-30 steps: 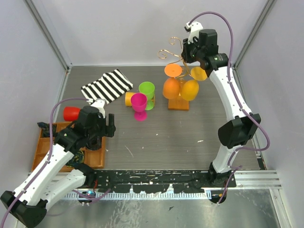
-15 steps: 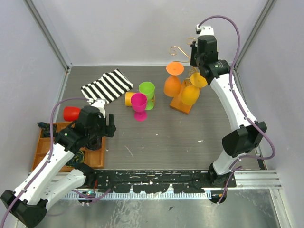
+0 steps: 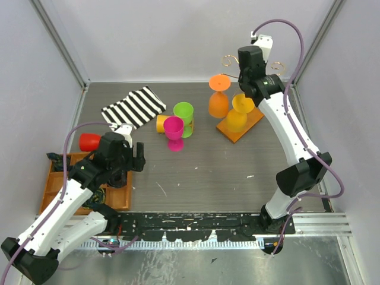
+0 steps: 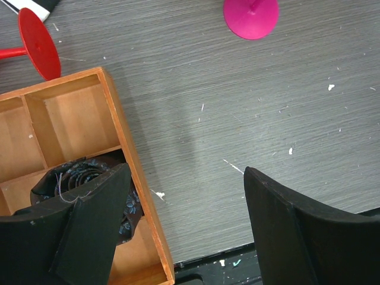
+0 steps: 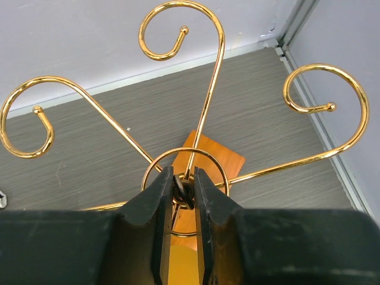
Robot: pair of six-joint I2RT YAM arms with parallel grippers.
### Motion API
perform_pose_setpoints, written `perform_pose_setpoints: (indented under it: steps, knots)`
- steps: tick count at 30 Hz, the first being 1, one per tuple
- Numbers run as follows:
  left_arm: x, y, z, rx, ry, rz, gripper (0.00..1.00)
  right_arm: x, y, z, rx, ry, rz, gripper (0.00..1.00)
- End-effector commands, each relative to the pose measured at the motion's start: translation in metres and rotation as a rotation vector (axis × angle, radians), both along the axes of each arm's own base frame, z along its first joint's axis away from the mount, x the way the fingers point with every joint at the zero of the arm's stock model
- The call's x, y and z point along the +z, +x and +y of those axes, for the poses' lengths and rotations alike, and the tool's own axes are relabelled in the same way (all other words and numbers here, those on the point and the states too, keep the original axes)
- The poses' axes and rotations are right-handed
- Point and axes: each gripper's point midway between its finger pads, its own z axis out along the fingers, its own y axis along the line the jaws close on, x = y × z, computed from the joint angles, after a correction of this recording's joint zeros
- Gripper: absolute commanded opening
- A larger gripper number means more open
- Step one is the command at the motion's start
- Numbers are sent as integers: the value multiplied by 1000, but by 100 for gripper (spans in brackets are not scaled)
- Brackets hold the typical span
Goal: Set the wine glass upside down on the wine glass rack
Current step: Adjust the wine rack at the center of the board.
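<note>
The rack [image 3: 255, 117] should stay held in my right gripper for now, and I should move it about 6 cm to the right and about 1 cm down before letting go. Its base is turned at an angle to the wall, so it would end up short of its place if I opened now.
The wine glass rack [image 3: 255, 117], gold wire on an orange-brown base, stands at the back right, its base turned at an angle. My right gripper [image 3: 244, 74] is shut on the small knob at the hub of the rack [image 5: 205, 89], fingers [image 5: 155, 205] pinching it from both sides. An orange glass and a yellow one [image 3: 243, 102] hang upside down from it. A pink wine glass [image 3: 174, 127] stands upright mid-table; its foot [image 4: 251, 16] shows in the left wrist view. My left gripper [image 4: 187, 196] hangs open over the table by the tray, holding nothing.
A green glass [image 3: 184, 113] stands behind the pink one, beside a yellow-orange cup [image 3: 160, 123] on its side. A red glass [image 3: 90, 141] lies near the compartmented wooden tray [image 3: 122, 196], which holds a dark cloth [image 4: 89, 172]. A striped cloth [image 3: 133, 107] lies at the back left.
My right arm has carried the rack to the right and slightly to the front, and its base has swung round; the hanging glasses moved with it. The left arm has stayed still.
</note>
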Motion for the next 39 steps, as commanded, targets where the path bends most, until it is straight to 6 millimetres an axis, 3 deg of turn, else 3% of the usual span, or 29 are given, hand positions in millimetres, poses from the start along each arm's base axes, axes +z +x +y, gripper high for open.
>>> perform_pose_setpoints:
  steps: [1, 21, 39]
  knots:
    - [2, 2, -4, -8, -15, -8, 84, 43, -4, -2, -150, 40, -142, 1]
    - [2, 1, -5, -16, -19, -4, 84, 43, -33, -45, -428, 69, -234, 1]
    - [1, 2, -5, -14, -15, -2, 85, 24, -7, -61, -350, 108, -180, 18]
